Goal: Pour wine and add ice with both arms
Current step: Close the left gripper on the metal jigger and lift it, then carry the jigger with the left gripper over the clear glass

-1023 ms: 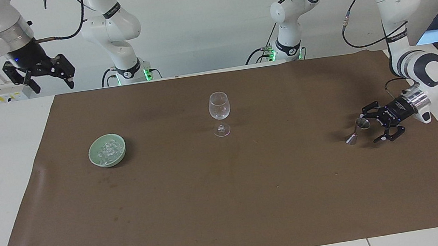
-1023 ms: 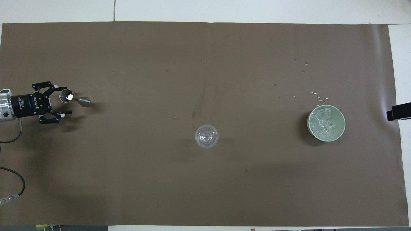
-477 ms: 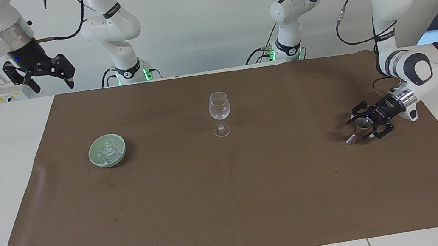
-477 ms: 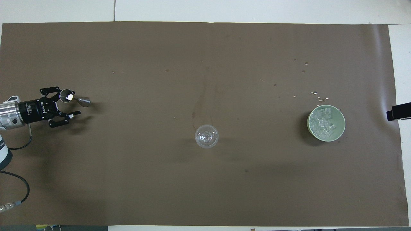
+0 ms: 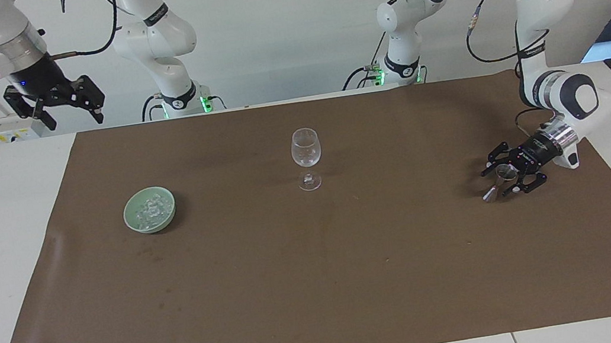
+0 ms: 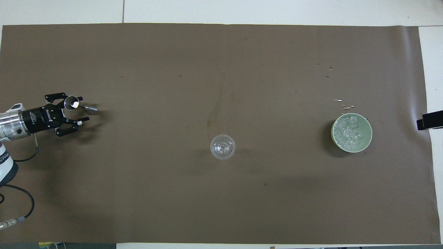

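My left gripper is to grab the small steel jigger by its narrow middle (image 6: 81,106) next, so it can pour wine into the wine glass (image 6: 223,147).
A clear empty wine glass (image 5: 306,147) stands upright mid-mat; it also shows in the overhead view (image 6: 222,146). The ice (image 5: 150,209) lies in a pale green bowl (image 5: 155,225) toward the right arm's end; the overhead view shows the ice (image 6: 347,131) and the bowl (image 6: 366,139) too. A small metal jigger (image 5: 496,182) stands upright toward the left arm's end, also seen from overhead (image 6: 79,105). My left gripper (image 5: 498,181) is low over the mat, open, its fingers on either side of the jigger (image 6: 83,108). My right gripper (image 5: 73,113) waits high up, open and empty.
A brown mat (image 5: 322,289) covers most of the white table. Small wet drops (image 6: 341,101) lie on the mat just farther from the robots than the bowl. A dark tip (image 6: 429,122) of the right gripper shows at the overhead view's edge.
My left gripper has slid forward so its fingers now flank the jigger, and the fingers stand a little closer together. The right arm, glass and bowl have not moved.
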Tool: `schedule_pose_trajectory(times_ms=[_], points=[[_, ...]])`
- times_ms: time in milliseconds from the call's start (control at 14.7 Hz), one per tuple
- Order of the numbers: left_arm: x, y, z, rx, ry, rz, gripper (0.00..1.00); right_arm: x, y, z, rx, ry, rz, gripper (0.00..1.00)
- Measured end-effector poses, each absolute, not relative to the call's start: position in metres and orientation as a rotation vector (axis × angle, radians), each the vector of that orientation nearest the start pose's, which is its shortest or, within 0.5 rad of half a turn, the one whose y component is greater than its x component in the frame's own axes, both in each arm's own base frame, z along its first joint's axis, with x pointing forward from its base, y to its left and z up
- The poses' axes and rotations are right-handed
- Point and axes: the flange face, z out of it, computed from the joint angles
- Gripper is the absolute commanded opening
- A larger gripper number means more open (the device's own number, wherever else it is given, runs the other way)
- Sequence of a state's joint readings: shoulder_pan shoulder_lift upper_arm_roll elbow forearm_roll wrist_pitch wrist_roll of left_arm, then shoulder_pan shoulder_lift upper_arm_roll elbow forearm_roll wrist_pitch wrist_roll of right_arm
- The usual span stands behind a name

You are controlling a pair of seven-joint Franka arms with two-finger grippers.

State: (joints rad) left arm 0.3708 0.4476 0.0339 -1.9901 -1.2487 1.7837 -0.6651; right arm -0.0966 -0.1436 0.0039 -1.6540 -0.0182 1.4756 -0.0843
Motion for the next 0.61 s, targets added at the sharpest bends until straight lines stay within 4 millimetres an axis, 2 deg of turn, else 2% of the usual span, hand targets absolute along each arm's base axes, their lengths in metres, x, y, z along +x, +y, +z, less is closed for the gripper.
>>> schedule_pose_trajectory(times_ms=[477,614], points=[[0.56,0.151,0.245,1.25,1.595,-0.771,0.0,0.497,-0.048,0.653,-3.157,0.016,0.057,1.0],[0.563,0.15,0.259,1.255,1.571,-0.762,0.0,0.497,-0.048,0.653,-3.157,0.016,0.057,1.0]])
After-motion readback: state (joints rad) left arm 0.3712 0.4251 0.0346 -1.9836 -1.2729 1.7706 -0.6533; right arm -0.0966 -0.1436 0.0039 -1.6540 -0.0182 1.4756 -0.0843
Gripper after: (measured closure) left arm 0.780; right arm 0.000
